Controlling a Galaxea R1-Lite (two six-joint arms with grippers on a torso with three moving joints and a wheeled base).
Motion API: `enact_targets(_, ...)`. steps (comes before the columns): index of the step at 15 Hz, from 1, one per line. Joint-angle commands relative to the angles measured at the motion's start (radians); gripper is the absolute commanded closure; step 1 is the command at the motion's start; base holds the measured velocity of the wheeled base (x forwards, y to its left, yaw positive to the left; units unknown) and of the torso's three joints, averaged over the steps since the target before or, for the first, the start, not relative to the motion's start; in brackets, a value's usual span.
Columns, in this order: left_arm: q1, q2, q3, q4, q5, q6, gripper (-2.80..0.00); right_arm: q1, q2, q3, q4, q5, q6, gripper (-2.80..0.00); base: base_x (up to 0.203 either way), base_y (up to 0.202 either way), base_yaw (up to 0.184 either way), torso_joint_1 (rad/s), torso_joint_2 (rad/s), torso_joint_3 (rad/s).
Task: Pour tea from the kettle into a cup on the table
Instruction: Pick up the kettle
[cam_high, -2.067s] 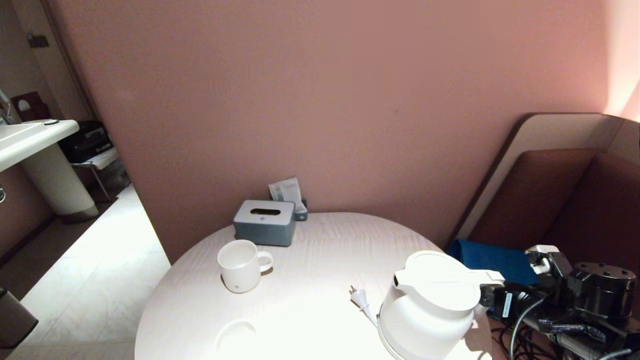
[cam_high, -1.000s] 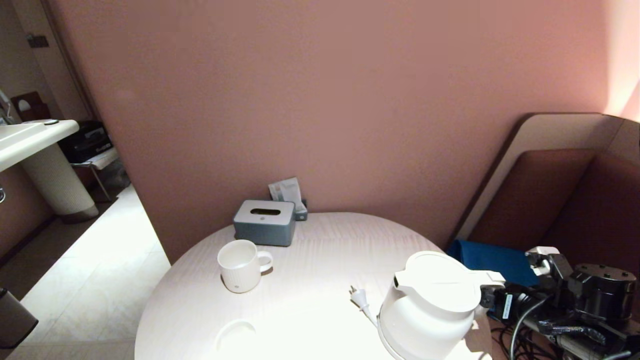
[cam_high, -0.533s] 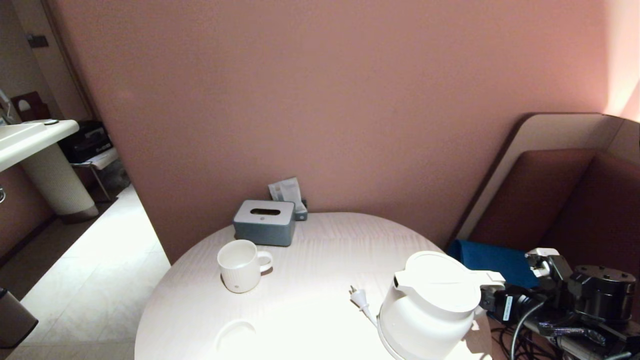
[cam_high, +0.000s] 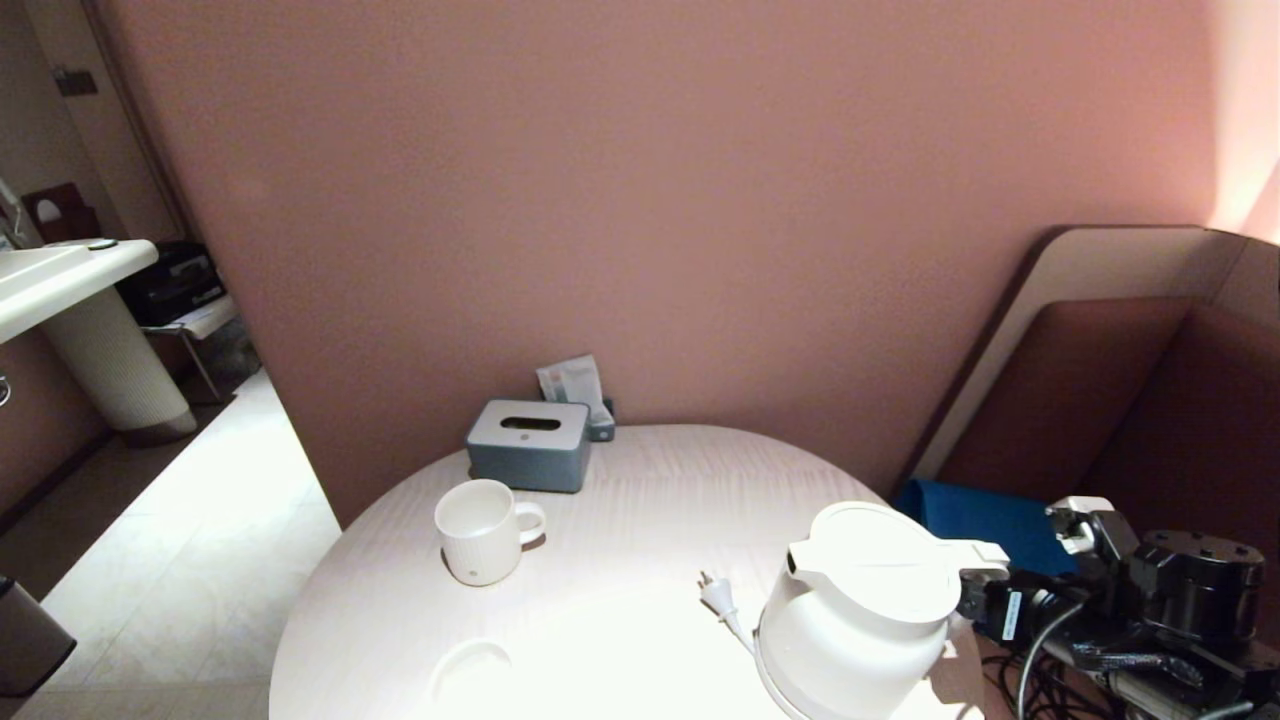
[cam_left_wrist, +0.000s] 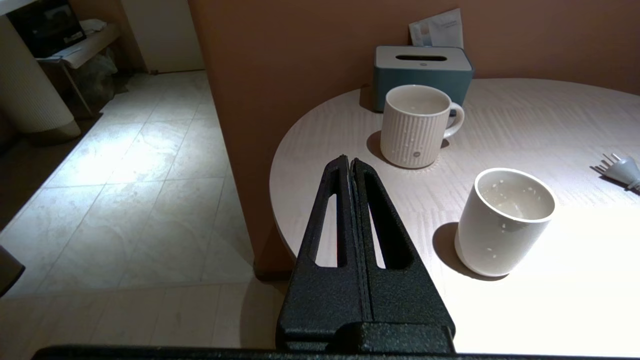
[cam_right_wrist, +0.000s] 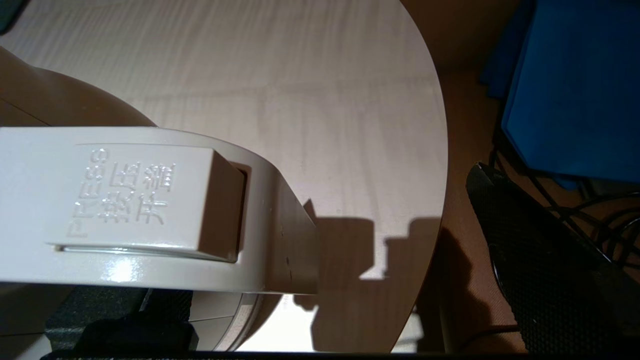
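Observation:
One finger of my right gripper is beneath the kettle's handle, and the other is beyond the end of the handle. My right gripper would catch the kettle if it closed now, so I need to close it.
The white kettle (cam_high: 860, 610) stands on its base at the near right of the round table (cam_high: 650, 480), spout towards the left. My right gripper (cam_high: 985, 600) is at the kettle's handle (cam_right_wrist: 140, 200); it is open, with one black finger (cam_right_wrist: 545, 260) well off to one side and the other finger (cam_right_wrist: 125, 327) dark beneath the handle. The plain white cup (cam_left_wrist: 505, 220) stands near the table's front left and is washed out by glare in the head view (cam_high: 470, 670). My left gripper (cam_left_wrist: 348, 162) is shut and empty, a short way left of the cup.
A ribbed mug (cam_high: 480, 530) with a handle stands behind the cup, and a grey tissue box (cam_high: 530, 445) behind that by the wall. The kettle's plug (cam_high: 715, 595) lies on the table left of the kettle. A blue cloth (cam_high: 985, 525) and cables lie right of the table.
My right arm has edged slightly left and lower at the kettle's handle. Kettle, cup and mug have not moved.

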Motion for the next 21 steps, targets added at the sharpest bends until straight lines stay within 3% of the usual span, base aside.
enact_targets(1, 0.001, 0.001, 0.000, -0.001, 0.001, 0.000, 0.00, 0.000, 0.005, 0.000, -0.014, 0.001, 0.000, -2.80, 0.000, 0.000, 0.000, 0.000, 0.00, 0.000)
enact_targets(8, 0.001, 0.001, 0.000, 0.000, 0.001, 0.000, 0.00, -0.001, 0.003, 0.010, -0.016, 0.001, -0.001, -2.80, 0.000, 0.000, 0.000, 0.000, 0.00, 0.000)
enact_targets(9, 0.001, 0.001, 0.000, 0.000, 0.000, 0.000, 0.00, 0.000, 0.003, 0.017, -0.017, 0.001, -0.008, 0.00, 0.000, 0.000, 0.000, 0.000, 0.00, 0.000)
enact_targets(21, 0.001, 0.001, 0.000, 0.000, 0.002, 0.000, 0.00, 0.023, 0.004, 0.007, -0.057, 0.001, -0.019, 0.00, 0.000, 0.000, 0.000, 0.000, 0.00, 0.000)
